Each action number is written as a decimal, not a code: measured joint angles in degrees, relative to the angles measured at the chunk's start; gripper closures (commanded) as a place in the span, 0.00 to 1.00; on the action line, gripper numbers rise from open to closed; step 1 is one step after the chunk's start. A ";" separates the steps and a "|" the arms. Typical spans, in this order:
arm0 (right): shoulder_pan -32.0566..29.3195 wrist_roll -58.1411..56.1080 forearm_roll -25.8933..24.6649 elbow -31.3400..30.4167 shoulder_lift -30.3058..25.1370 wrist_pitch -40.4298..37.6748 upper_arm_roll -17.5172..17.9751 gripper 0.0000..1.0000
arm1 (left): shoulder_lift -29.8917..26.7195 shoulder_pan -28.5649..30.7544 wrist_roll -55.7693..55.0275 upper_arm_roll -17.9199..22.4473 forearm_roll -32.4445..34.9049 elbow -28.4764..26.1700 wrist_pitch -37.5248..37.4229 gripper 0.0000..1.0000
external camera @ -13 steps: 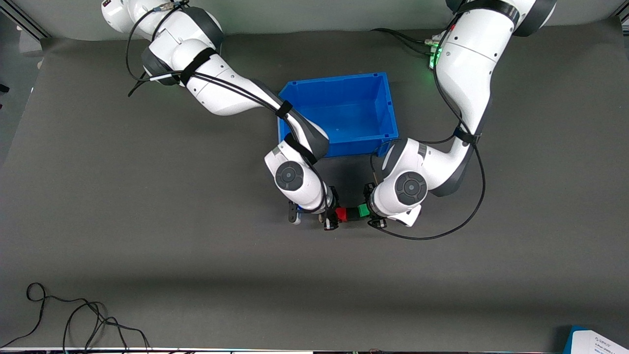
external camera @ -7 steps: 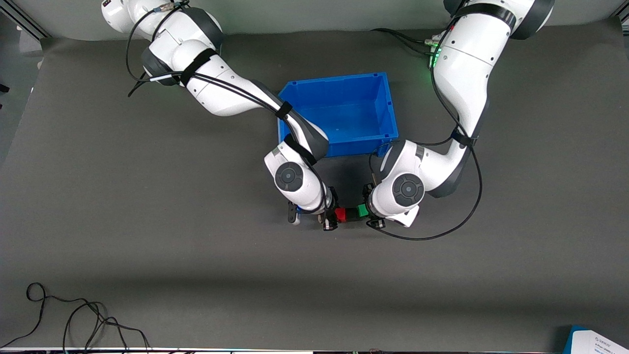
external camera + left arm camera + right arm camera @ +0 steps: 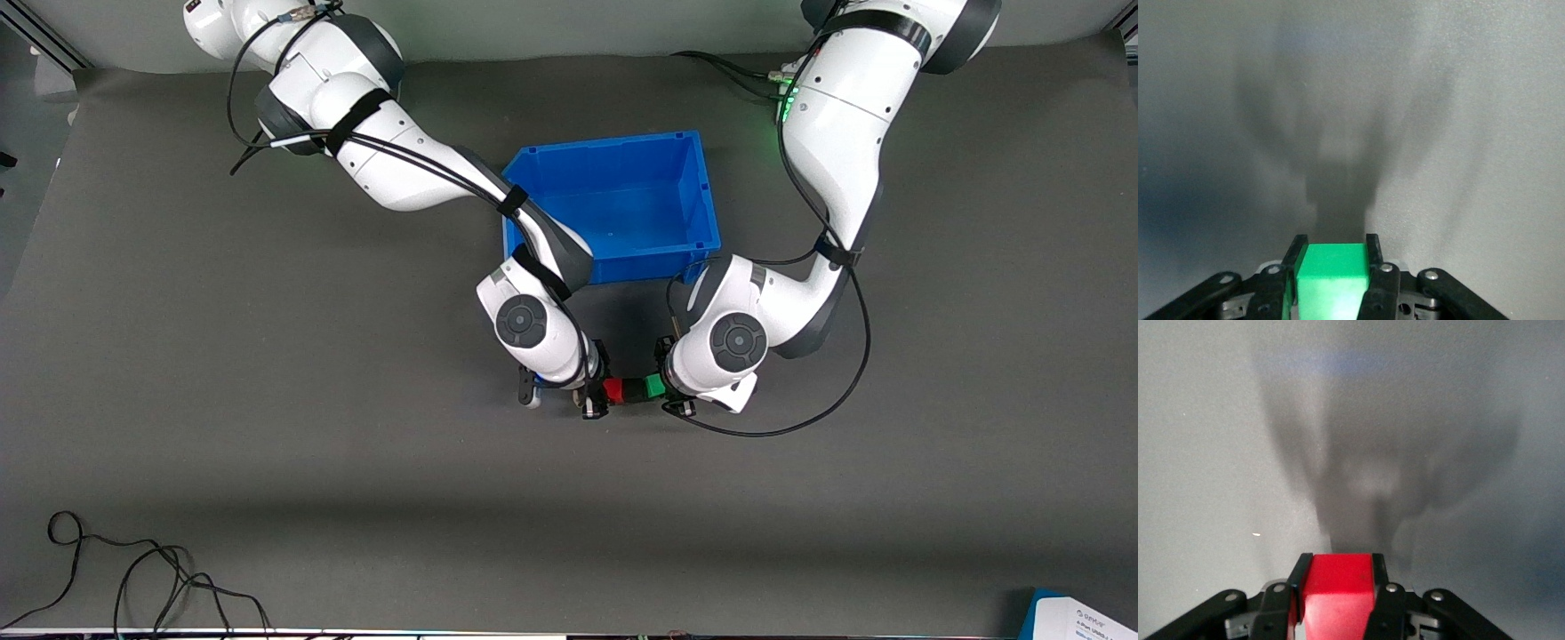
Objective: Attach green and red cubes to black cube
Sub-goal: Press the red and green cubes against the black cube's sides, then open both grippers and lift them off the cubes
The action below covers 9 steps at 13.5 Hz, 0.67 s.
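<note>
My right gripper is ready to open and needs to let go: the red cube [image 3: 613, 389] sits against the black cube, and the base of the red cube is over the mat.
A red cube [image 3: 613, 389], a black cube [image 3: 633, 388] and a green cube [image 3: 654, 386] form one tight row in the air, black in the middle, over the dark mat beside the blue bin. My right gripper [image 3: 603, 388] is shut on the red cube [image 3: 1338, 600] at the row's right-arm end. My left gripper [image 3: 669, 385] is shut on the green cube [image 3: 1331, 273] at the other end. In each wrist view the coloured cube fills the jaws and hides the black cube; only mat and shadow show past the left gripper [image 3: 1333, 243] and right gripper [image 3: 1341, 561].
The blue bin [image 3: 636, 268] stands open between the arms, farther from the front camera than the cubes. A loose black cable [image 3: 133, 578] lies near the front edge at the right arm's end. A white and blue object [image 3: 1080, 618] sits at the front corner at the left arm's end.
The row of cubes and both hands have crept slightly toward the right arm's end of the table. Both grips have held.
</note>
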 measured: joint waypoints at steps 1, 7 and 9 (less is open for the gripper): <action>0.01 0.00 0.00 0.00 0.01 0.01 0.05 0.77 | 0.03 -0.11 0.00 -0.03 0.00 0.07 0.29 0.00; 0.00 0.01 0.00 0.15 0.00 0.16 0.13 0.00 | 0.36 -1.81 -0.04 0.26 0.02 0.96 -0.24 0.00; -0.12 0.01 0.00 0.40 -0.20 0.19 0.11 0.00 | 0.35 -1.75 -0.04 1.25 0.09 2.24 -3.14 0.00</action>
